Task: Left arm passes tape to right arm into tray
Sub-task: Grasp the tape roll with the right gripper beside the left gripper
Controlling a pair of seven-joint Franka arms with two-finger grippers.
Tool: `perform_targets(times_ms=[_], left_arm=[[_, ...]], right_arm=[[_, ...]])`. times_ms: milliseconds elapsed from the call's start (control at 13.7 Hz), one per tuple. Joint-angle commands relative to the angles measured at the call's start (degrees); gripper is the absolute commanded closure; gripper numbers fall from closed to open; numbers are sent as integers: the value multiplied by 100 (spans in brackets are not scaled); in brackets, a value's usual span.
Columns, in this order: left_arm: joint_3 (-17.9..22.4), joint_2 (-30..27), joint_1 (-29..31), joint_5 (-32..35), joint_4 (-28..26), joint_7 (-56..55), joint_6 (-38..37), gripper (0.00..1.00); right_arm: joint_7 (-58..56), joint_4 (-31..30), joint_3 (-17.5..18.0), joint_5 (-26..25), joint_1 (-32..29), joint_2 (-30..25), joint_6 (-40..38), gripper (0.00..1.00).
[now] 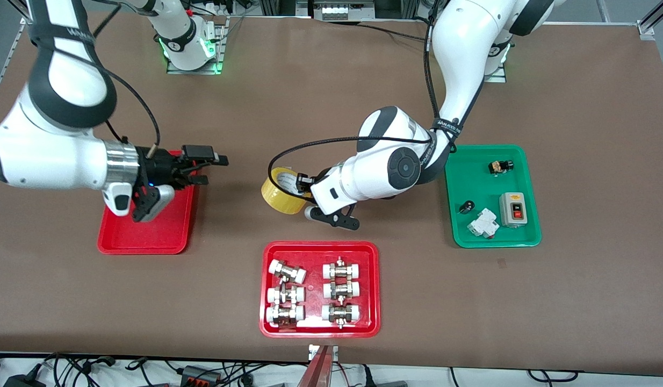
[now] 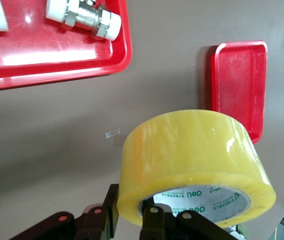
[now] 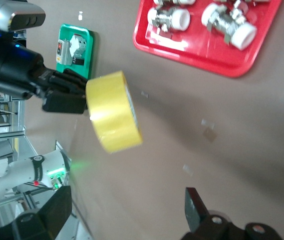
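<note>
My right gripper grabs the roll by its yellow band [image 1: 275,199] next, to carry the tape into the plain red tray [image 1: 146,231].
My left gripper [image 1: 300,186] is shut on the wall of the yellow tape [image 1: 280,191], one finger inside the pale core and one outside. It holds the roll in the air over the bare table between the two red trays. In the left wrist view the tape [image 2: 196,160] fills the lower part, above my left gripper [image 2: 132,212]. My right gripper [image 1: 215,170] is open and empty over the edge of the plain red tray [image 1: 146,231], a short gap from the tape. The right wrist view shows the tape [image 3: 113,112] ahead of my open right gripper [image 3: 124,210].
A red tray of white-capped metal fittings [image 1: 267,322] lies nearer the front camera than the tape. A green tray [image 1: 455,215] with switches and small parts lies toward the left arm's end. The plain red tray also shows in the left wrist view [image 2: 239,80].
</note>
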Motion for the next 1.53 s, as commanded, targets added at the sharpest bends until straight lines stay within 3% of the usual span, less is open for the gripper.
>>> perform_targets(times_ms=[0, 146, 656, 1020, 1093, 1166, 1238, 1311, 1457], left_arm=[[-94, 11, -17, -199, 162, 226, -6, 100], [-94, 54, -79, -208, 162, 235, 38, 100], [-94, 187, -194, -226, 162, 156, 328, 100], [-94, 187, -176, -226, 162, 164, 319, 100], [-94, 187, -176, -226, 154, 164, 319, 100], [-94, 187, -176, -226, 154, 182, 319, 100], [-94, 187, -176, -226, 154, 191, 319, 99], [-85, 187, -185, -226, 154, 200, 319, 99], [-85, 187, -176, -226, 153, 200, 328, 99]], right_arm=[[-622, 13, -34, 368, 150, 193, 420, 0], [-650, -101, -34, 571, 369, 211, 763, 0], [-694, -487, -34, 572, 941, 220, 1748, 0], [-1020, -567, -34, 581, 941, 317, 1785, 0], [-1020, -558, -34, 572, 942, 291, 1785, 18], [-1028, -558, -43, 572, 950, 273, 1785, 52], [-976, -558, -43, 572, 950, 255, 1776, 77], [-941, -550, -43, 572, 950, 220, 1758, 95], [-932, -549, -43, 572, 950, 176, 1723, 100]])
